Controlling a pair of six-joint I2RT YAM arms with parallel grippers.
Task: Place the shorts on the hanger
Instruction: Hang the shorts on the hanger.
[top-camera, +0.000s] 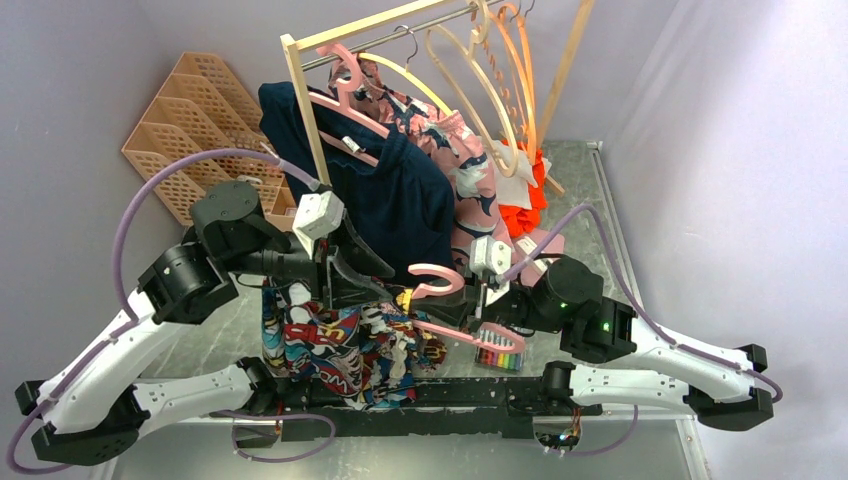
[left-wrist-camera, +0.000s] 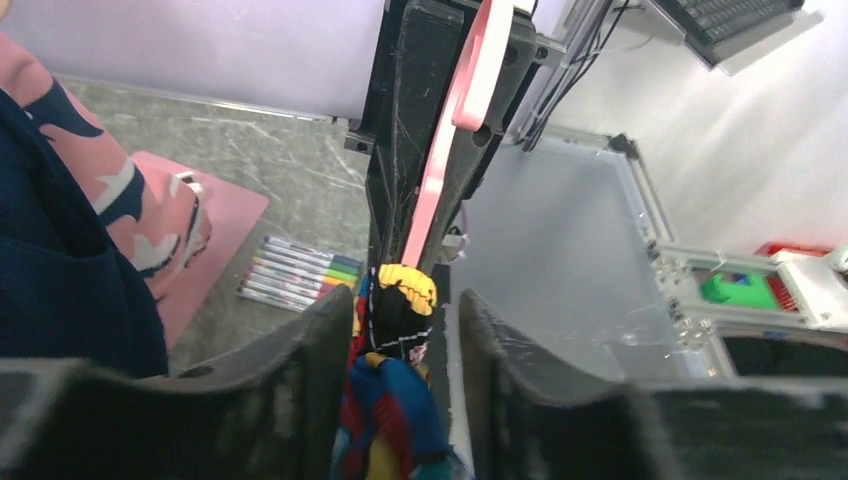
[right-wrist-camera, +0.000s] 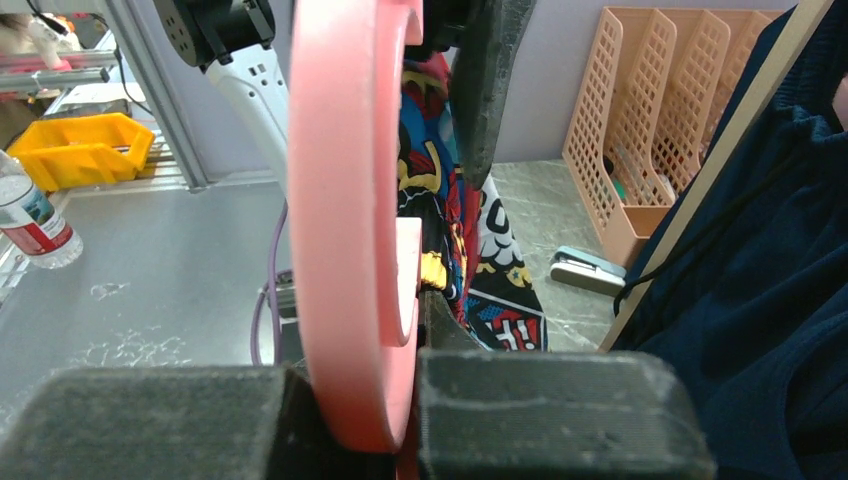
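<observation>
I will next pinch the fold of the shorts draped on the hanger with my left gripper. My right gripper is then free to fit the other side of the shorts.
The comic-print shorts (top-camera: 340, 350) hang in a bunch at the table's near edge, draped from the pale-pink hanger (top-camera: 440, 285). My right gripper (top-camera: 478, 300) is shut on the hanger (right-wrist-camera: 345, 200), pinching its thick pink bar between both pads. In the left wrist view my left gripper (left-wrist-camera: 402, 300) straddles a fold of the shorts (left-wrist-camera: 395, 400). Its jaws stand apart: the fabric lies against the left finger (left-wrist-camera: 300, 370) with a gap to the right one. The hanger (left-wrist-camera: 440, 170) rises just beyond that fold. The shorts (right-wrist-camera: 440, 200) show behind the hanger in the right wrist view.
A wooden clothes rack holds a navy garment (top-camera: 400, 190), a pink patterned garment (top-camera: 470, 170) and cream and orange hangers. A marker set (top-camera: 500, 355) lies under the right arm. An orange file organiser (top-camera: 200, 120) stands back left, with a stapler (right-wrist-camera: 590, 270) near it.
</observation>
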